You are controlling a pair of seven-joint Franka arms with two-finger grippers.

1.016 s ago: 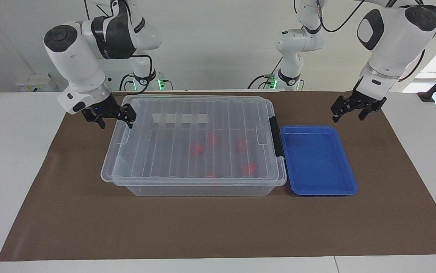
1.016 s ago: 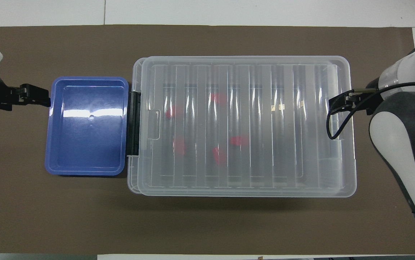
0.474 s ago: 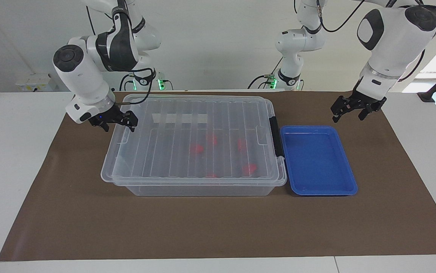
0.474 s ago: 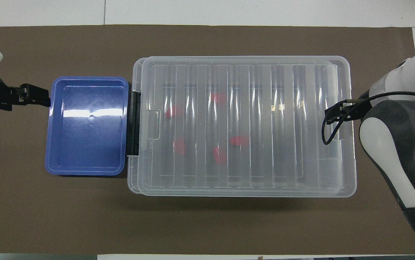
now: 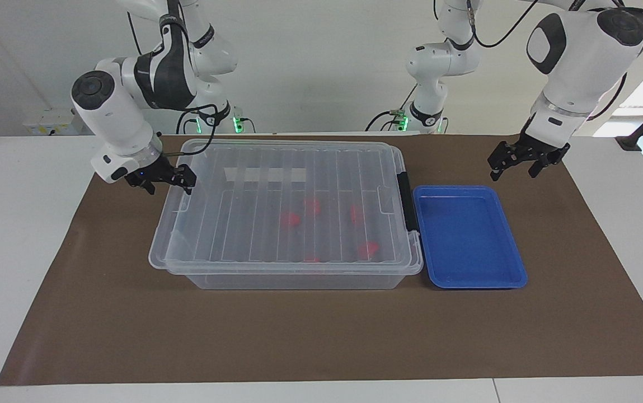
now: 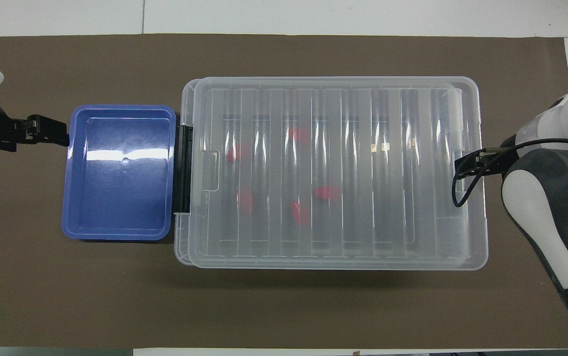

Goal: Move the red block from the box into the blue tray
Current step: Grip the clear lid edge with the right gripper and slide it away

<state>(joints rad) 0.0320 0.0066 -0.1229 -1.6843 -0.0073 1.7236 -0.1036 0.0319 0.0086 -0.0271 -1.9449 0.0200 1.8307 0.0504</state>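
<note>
I need to grab the lid by its end tab (image 6: 463, 184) with my right gripper next. That will uncover the red block inside the box (image 6: 237, 153).
The box (image 5: 287, 278) is a clear bin with its ribbed lid on, also in the overhead view (image 6: 333, 83). Its black latch handle (image 5: 408, 201) faces the blue tray (image 5: 469, 240), which lies empty beside it (image 6: 118, 198). Several red pieces (image 5: 290, 219) (image 6: 300, 213) show blurred through the lid; I cannot tell which one is the red block. My right gripper (image 5: 167, 182) (image 6: 464, 162) is open and empty at the lid's edge on the box's short side toward the right arm's end. My left gripper (image 5: 516, 168) (image 6: 49, 134) is open and empty, up beside the tray.
A brown mat (image 5: 299, 336) covers the white table (image 5: 13, 235) under everything. A cable loop (image 6: 461, 190) hangs from the right wrist over the box's lid.
The right arm has swung and its gripper has shifted a little along the box's short end. The left arm, the box and the tray have not moved.
</note>
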